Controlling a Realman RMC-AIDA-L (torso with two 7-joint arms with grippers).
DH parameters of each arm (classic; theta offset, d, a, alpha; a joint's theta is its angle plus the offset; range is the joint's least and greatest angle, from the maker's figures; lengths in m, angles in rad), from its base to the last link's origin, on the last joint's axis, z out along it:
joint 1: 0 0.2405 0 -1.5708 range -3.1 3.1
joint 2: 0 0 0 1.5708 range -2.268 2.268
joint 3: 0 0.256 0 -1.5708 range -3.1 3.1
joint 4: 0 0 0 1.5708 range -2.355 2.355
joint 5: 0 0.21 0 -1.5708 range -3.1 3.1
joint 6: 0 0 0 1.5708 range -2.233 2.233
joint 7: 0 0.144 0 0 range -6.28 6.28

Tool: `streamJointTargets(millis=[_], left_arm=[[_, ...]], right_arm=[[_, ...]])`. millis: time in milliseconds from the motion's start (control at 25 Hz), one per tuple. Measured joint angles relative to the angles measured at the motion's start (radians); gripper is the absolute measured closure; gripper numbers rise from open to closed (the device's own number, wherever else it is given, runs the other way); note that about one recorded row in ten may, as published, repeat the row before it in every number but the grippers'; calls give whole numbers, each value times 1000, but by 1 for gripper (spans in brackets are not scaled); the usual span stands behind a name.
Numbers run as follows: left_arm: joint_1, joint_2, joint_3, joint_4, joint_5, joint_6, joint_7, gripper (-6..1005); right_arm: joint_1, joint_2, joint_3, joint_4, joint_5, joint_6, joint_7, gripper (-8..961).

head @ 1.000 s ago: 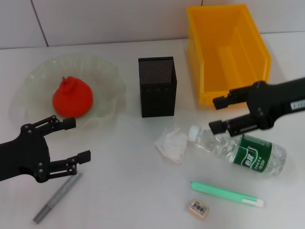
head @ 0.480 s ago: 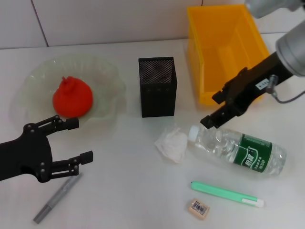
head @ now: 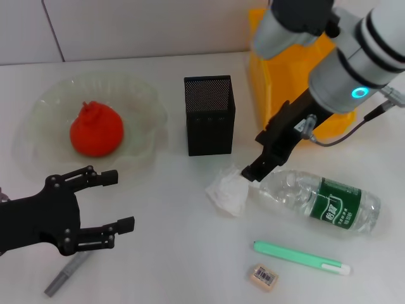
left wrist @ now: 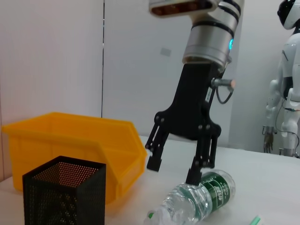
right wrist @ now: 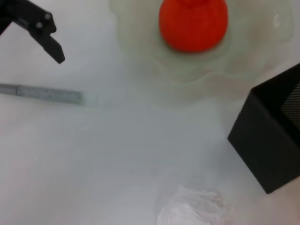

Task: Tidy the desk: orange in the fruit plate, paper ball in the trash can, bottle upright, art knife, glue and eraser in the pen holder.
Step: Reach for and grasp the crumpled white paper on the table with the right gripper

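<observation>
My right gripper's fingers still hang above the white paper ball [head: 228, 190] [right wrist: 192, 211], so it is too early to close, and the gripper moves down first.
The orange [head: 96, 130] lies in the pale-green fruit plate [head: 39, 107]. A white paper ball [head: 228, 190] sits beside the cap of the bottle [head: 319, 201], which lies on its side. My right gripper [head: 256, 154] hangs open just above the paper ball and the bottle's neck; the left wrist view shows the right gripper [left wrist: 173, 169] with its jaws spread over the bottle [left wrist: 201, 197]. The black pen holder [head: 209, 115] stands mid-table. A green art knife [head: 300, 258] and the tan eraser [head: 264, 275] lie near the front. My left gripper [head: 120, 200] is open above the grey glue stick [head: 66, 277].
The yellow trash can [head: 262, 82] stands at the back right, largely hidden behind my right arm. In the right wrist view the paper ball [right wrist: 194, 208] lies below the camera, with the pen holder [right wrist: 272, 140], the orange [right wrist: 193, 23] and the glue stick [right wrist: 44, 93] around it.
My right arm has swung up and over, and its gripper has moved left from the bottle's body to above the paper ball. The left gripper has shifted slightly forward and right.
</observation>
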Motion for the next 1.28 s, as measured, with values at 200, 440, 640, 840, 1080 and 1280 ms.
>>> streamJointTargets(millis=[200, 440, 640, 840, 1080, 1280], left_arm=[[-1, -3, 3, -1, 2, 0, 0, 137], [-1, -9, 9, -3, 5, -6, 0, 137], [4, -10, 9, -3, 5, -6, 2, 137], [10, -16, 10, -3, 5, -1, 6, 137], [11, -18, 11, -3, 5, 0, 7, 137], [11, -18, 12, -3, 5, 1, 9, 137]], right_arm=[[22, 2, -71, 67, 0, 67, 19, 164], [57, 4, -136, 157, 5, 151, 27, 165], [93, 7, -174, 246, 10, 214, 31, 165], [128, 8, -195, 325, 33, 239, 32, 165], [133, 9, -204, 346, 36, 243, 34, 165], [133, 9, -205, 367, 36, 247, 35, 165]])
